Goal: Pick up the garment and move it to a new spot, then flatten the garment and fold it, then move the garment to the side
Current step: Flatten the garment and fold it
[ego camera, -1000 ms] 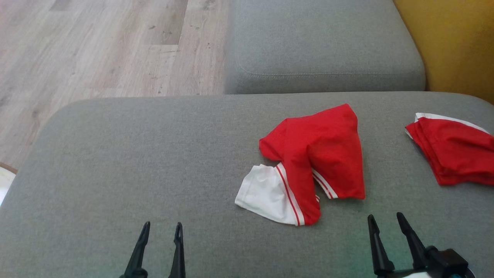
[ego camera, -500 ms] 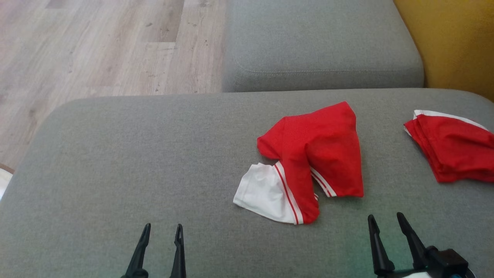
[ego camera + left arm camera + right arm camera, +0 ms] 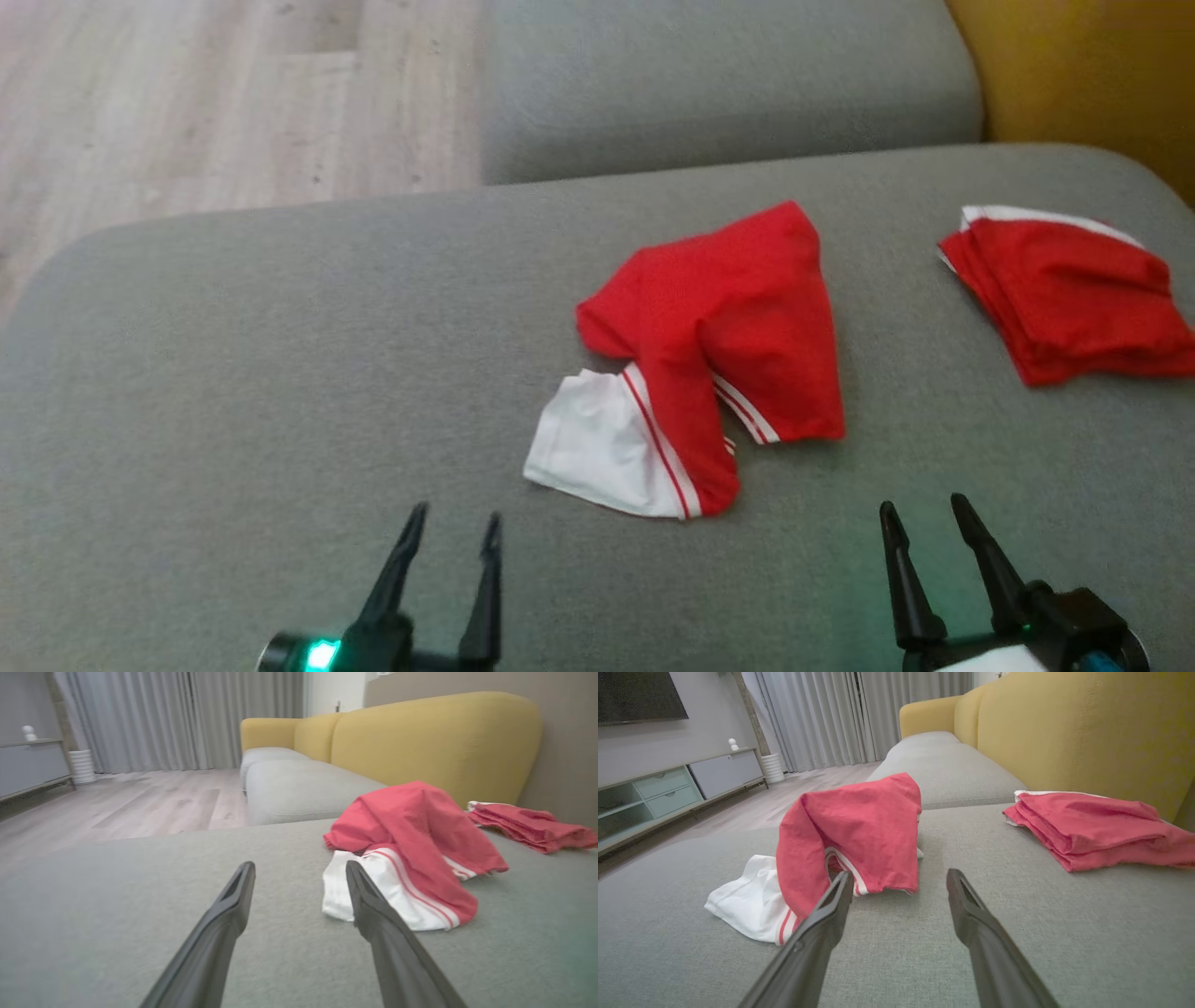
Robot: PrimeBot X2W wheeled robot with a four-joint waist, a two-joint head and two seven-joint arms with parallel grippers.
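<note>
The garment's red body (image 3: 734, 297) is bunched up and its white sleeve sticks out loose. My left gripper grabs the white sleeve's hem corner (image 3: 538, 469) next.
A crumpled red garment (image 3: 719, 317) with a white part and red-and-white stripes lies on the grey cushion (image 3: 233, 373), right of centre. It also appears in the left wrist view (image 3: 411, 835) and the right wrist view (image 3: 859, 826). My left gripper (image 3: 453, 525) stands open over the cushion, short of the garment's white corner (image 3: 597, 448), touching nothing. My right gripper (image 3: 920, 518) is open too, just below and right of the garment. Nothing is between either pair of fingers (image 3: 233, 900) (image 3: 836, 900).
A second red garment (image 3: 1064, 289), folded, lies at the cushion's right edge. A further grey seat (image 3: 709, 84) and a yellow backrest (image 3: 1102, 75) stand behind. Wooden floor (image 3: 187, 103) lies beyond the cushion's far left. A low TV cabinet (image 3: 668, 793) stands across the room.
The head camera has tilted and turned, shifting the whole picture up and left. My left gripper has come forward and rightward toward the garment. The garment lies as before.
</note>
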